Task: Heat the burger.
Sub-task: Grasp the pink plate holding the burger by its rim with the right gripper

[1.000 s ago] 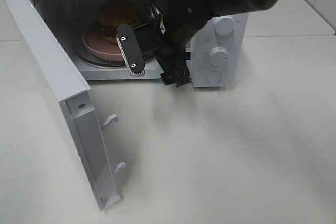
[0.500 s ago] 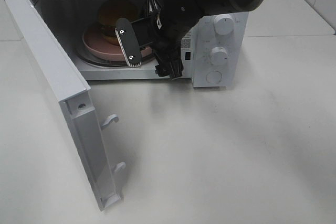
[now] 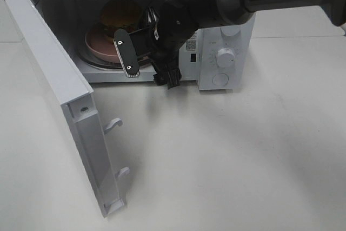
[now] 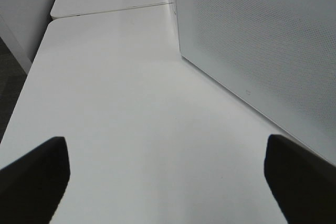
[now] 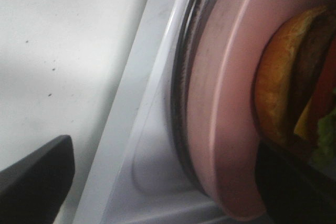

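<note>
My right gripper's fingers are on either side of the pink plate's rim in the right wrist view but still too high, so they need to move about 3 cm down and about 3 cm toward the plate before closing on the rim.
The burger [image 3: 120, 13] stands on a round pink plate [image 3: 97, 44] on the glass turntable inside the open microwave [image 3: 224, 36]. My right gripper [image 3: 146, 64] hangs open just in front of the microwave's opening, beside the plate's near right rim, holding nothing. In the right wrist view the microwave's front edge and the plate's rim fill the space between the dark fingertips of that gripper [image 5: 163, 192]. My left gripper [image 4: 165, 182] is open over bare table, nothing between its fingers; it is outside the exterior high view.
The microwave door [image 3: 48, 58] is swung wide open to the left, its latch hooks [image 3: 113, 125] pointing over the table. A white perforated panel [image 4: 262, 51] rises close beside the left gripper. Two knobs [image 3: 225, 57] sit on the microwave's right panel.
My right arm has shifted left along the front of the microwave opening, carrying the open gripper closer to the plate. The burger, plate and door have not moved.
</note>
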`<action>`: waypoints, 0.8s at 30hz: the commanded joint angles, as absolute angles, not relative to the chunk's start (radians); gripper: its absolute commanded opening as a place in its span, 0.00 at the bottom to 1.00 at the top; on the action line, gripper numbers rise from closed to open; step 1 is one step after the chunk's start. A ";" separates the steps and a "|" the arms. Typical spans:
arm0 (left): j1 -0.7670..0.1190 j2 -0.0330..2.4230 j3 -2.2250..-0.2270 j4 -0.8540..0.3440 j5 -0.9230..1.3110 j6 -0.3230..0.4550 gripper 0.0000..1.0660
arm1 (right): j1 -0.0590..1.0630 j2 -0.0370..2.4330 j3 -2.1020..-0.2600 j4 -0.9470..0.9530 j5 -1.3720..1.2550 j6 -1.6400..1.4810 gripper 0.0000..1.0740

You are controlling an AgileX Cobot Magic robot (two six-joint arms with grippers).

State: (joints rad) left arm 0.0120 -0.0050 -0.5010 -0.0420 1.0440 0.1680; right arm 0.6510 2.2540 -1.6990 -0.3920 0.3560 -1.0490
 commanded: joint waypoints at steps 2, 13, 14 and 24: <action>0.017 -0.023 -0.500 -0.023 1.042 0.165 0.87 | 0.664 2.277 -1.751 -0.391 0.346 -1.024 0.83; 0.017 -0.023 -0.500 0.006 1.039 0.165 0.87 | 0.669 2.363 -1.834 -0.366 0.332 -1.019 0.80; 0.017 -0.023 -0.500 0.010 1.039 0.165 0.87 | 0.669 2.370 -1.838 -0.366 0.321 -1.019 0.79; 0.017 -0.023 -0.500 0.019 1.038 0.165 0.87 | 0.669 2.404 -1.838 -0.344 0.303 -1.019 0.66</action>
